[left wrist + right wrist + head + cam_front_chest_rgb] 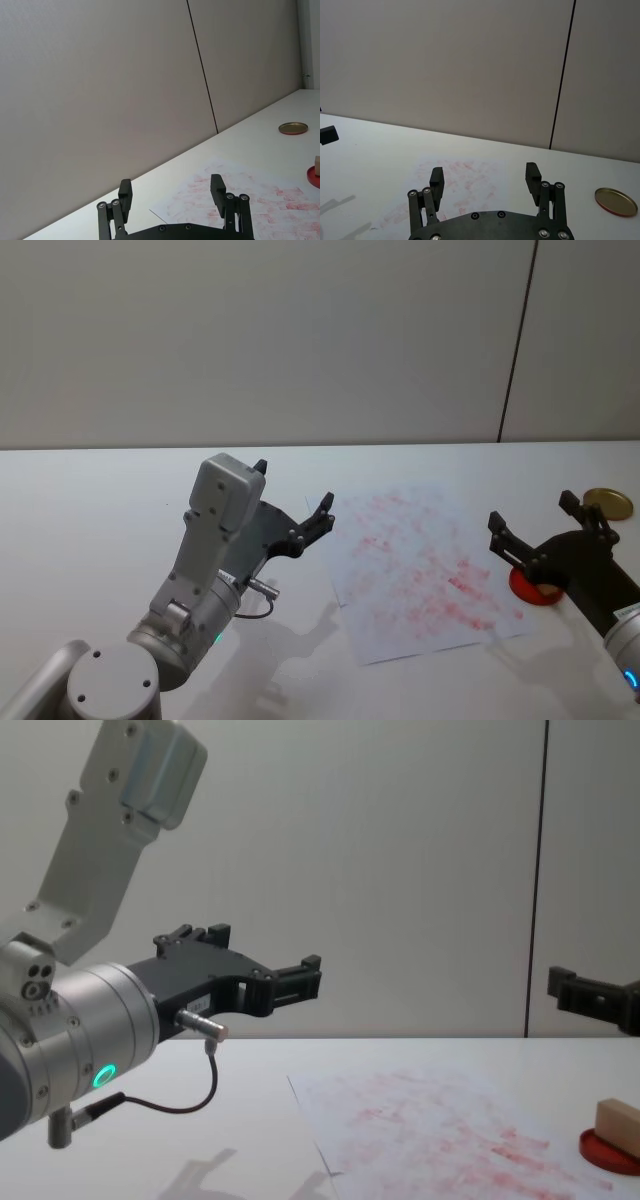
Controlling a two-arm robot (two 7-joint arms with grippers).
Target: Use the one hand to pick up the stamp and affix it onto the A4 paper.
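Observation:
The stamp's base stands on the red ink pad (603,1154), so I should next grab the stamp with my right gripper by its wooden sides above the ink.
The stamp (618,1124), a small tan wooden block, stands on a round red ink pad (603,1153) at the table's right, just right of the A4 paper (420,570). The paper is a white sheet covered in smeared red marks. My right gripper (532,510) hovers open above the ink pad and the paper's right edge, holding nothing. In the head view its body hides most of the stamp (547,592). My left gripper (293,487) hangs open and empty in the air, left of the paper. The left wrist view catches the stamp (317,165) at its edge.
A flat round gold lid (607,503) lies at the far right of the white table (90,510), behind the right gripper. A grey wall with a dark vertical seam runs behind the table. A cable loops under the left wrist (190,1105).

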